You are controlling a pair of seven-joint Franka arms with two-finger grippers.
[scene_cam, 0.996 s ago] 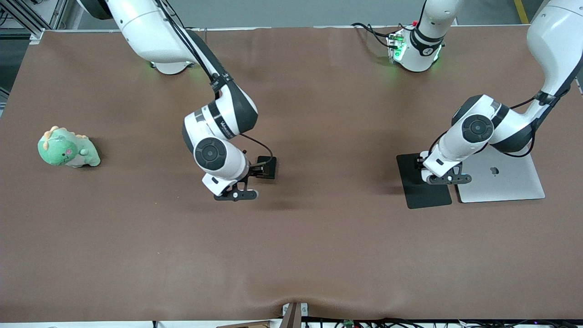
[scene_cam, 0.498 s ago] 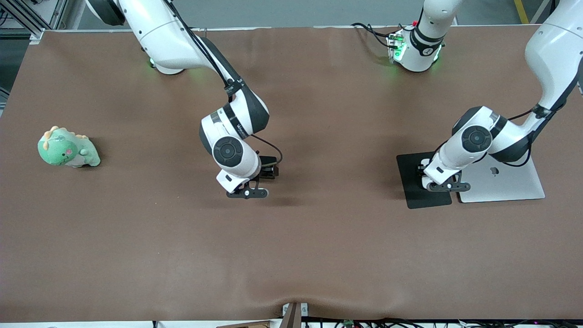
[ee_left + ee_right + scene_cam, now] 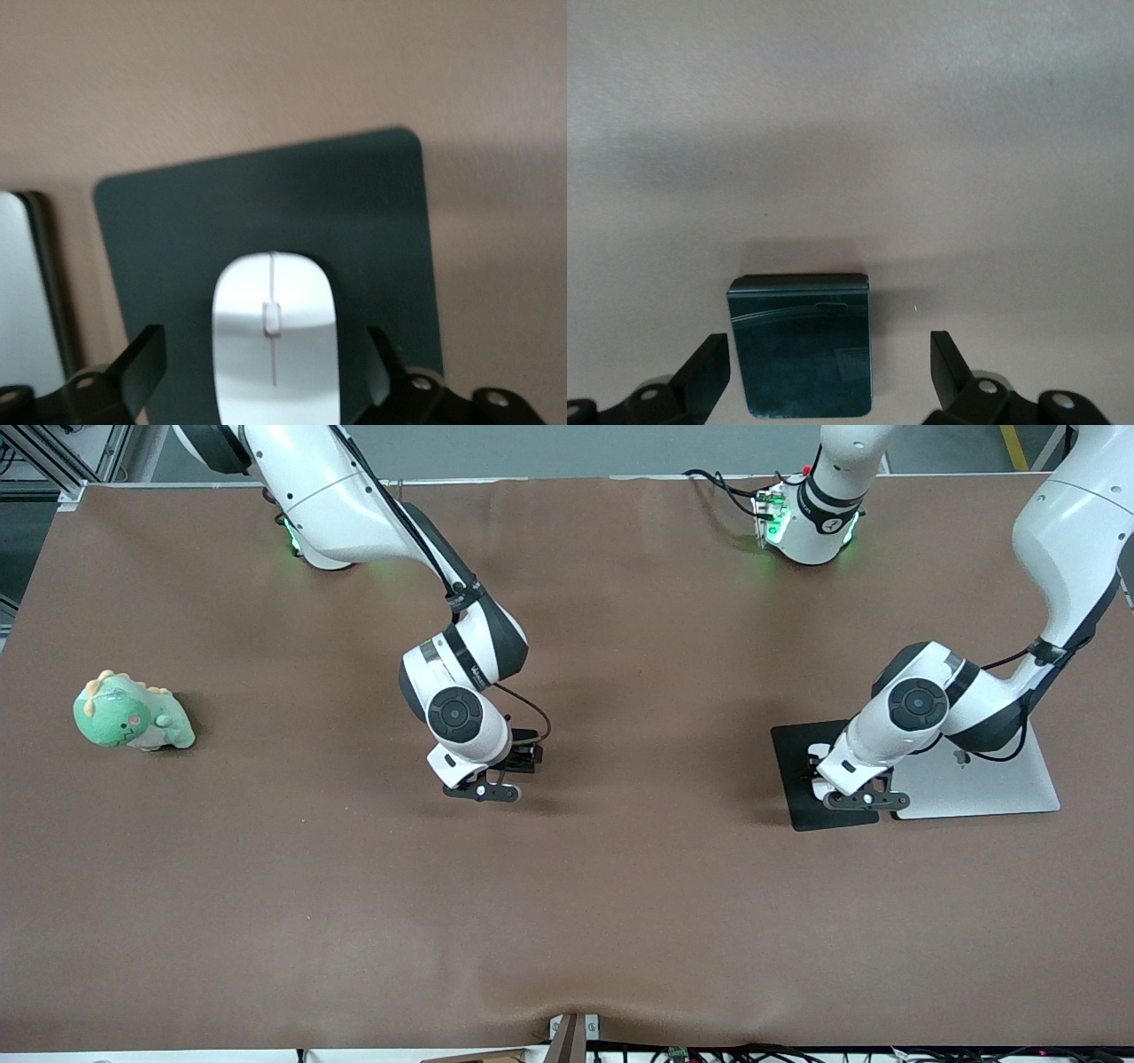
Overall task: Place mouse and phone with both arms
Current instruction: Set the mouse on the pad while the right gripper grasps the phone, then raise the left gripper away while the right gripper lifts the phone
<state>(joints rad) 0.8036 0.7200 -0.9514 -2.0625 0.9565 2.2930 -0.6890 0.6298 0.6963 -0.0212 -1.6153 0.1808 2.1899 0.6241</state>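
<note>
My right gripper will place the phone as the task asks, so it will next grab the two side edges of the black phone (image 3: 799, 345).
In the left wrist view the white mouse (image 3: 275, 350) lies on the black mouse pad (image 3: 177, 230). My left gripper (image 3: 264, 372) is open around it, and both fingers stand clear of its sides. The front view shows that gripper (image 3: 817, 769) low over the pad (image 3: 793, 802), where the wrist hides part of the mouse. The black phone (image 3: 802, 345) lies flat on the brown table. My right gripper (image 3: 828, 372) is open around it without touching. In the front view only a dark corner of the phone (image 3: 532, 751) shows beside the right gripper (image 3: 514, 762), mid-table.
A closed silver laptop (image 3: 983, 788) lies right beside the mouse pad, toward the left arm's end. A green plush dinosaur (image 3: 131, 713) sits at the right arm's end. The brown cloth (image 3: 567, 912) covers the table.
The right wrist has shifted a little toward the left arm's end and sunk over the phone. The left wrist has sunk lower over the mouse pad, nearer the front camera.
</note>
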